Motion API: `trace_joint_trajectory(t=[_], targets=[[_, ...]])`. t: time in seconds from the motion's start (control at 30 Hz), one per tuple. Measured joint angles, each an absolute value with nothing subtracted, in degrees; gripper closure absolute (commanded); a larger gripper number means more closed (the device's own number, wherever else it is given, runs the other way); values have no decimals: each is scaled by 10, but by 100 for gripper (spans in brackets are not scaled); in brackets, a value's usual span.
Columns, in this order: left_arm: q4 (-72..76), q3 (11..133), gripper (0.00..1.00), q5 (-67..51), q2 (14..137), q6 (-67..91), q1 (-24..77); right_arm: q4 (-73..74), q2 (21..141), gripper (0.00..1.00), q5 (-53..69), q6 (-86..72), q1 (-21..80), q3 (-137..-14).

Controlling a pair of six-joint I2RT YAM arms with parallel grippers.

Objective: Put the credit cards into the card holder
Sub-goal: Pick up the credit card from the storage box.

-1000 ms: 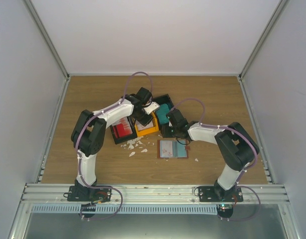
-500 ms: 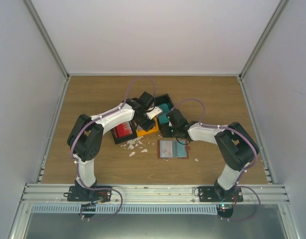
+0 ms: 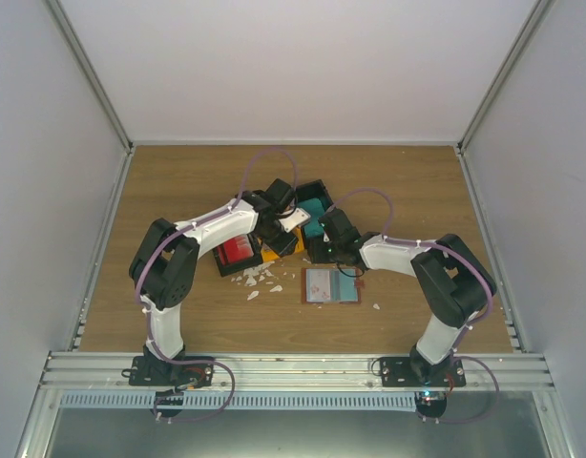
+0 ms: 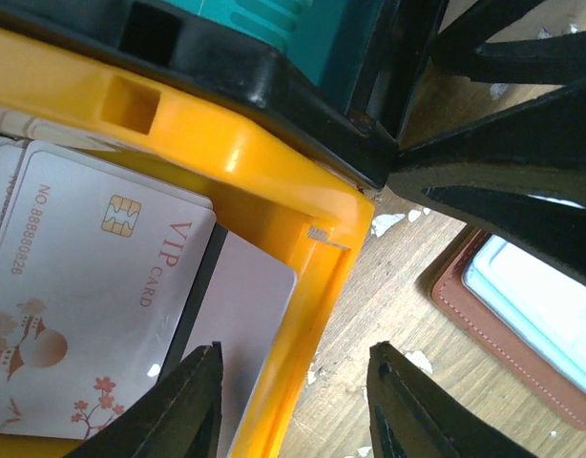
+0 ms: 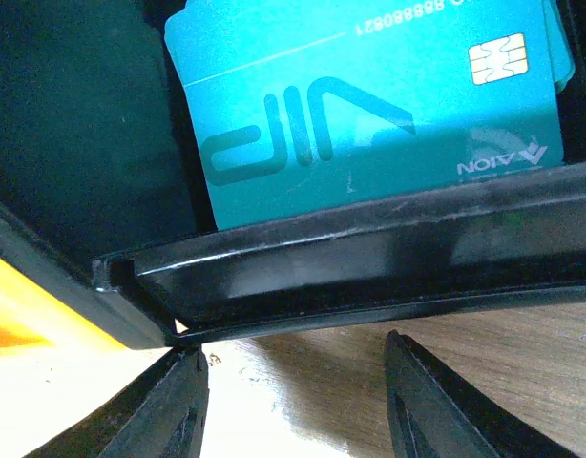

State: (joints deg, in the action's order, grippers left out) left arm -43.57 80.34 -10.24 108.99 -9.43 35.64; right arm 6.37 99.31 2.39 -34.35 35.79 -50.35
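Observation:
The white card's edge [image 4: 272,342] lies between my left gripper's open fingers, beside the orange bin's side. It's time to close. Closing now would get a clean hold of the card.
The card holder [image 3: 331,284] lies open on the table with a pale card in it; its brown edge [image 4: 503,329] shows in the left wrist view. White-pinkish credit cards [image 4: 93,286] lie in the orange bin [image 4: 236,153]. My left gripper [image 4: 293,382] is open, empty, and straddles that bin's wall. One fingertip [image 4: 199,396] is over a card lying stripe side up [image 4: 245,315]; the other is over bare wood. Teal credit cards [image 5: 369,105] sit in a black bin [image 5: 369,267]. My right gripper [image 5: 293,401] is open over the table just outside that bin's wall, holding nothing.
Three bins stand clustered at mid-table: a black one with red cards [image 3: 238,248], the orange one [image 3: 280,248], and the black one with teal cards [image 3: 314,206]. White scraps [image 3: 258,280] litter the wood left of the card holder. Both wrists crowd the bins.
My left jaws have opened from nearly shut, and the left wrist has moved a little nearer over the orange bin's corner. The right arm has stayed put.

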Motion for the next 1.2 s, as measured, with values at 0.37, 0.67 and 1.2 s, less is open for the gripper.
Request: trace_joint_trajectory(t=[0.37, 0.67, 1.2], targets=[[-435, 804, 45, -90, 1082, -98, 357, 64, 993, 48, 24, -343, 358, -503], [-435, 803, 68, -86, 1100, -100, 357, 63, 993, 48, 24, -343, 358, -503], [-427, 813, 100, -77, 1095, -116, 354, 63, 992, 48, 25, -346, 358, -503]])
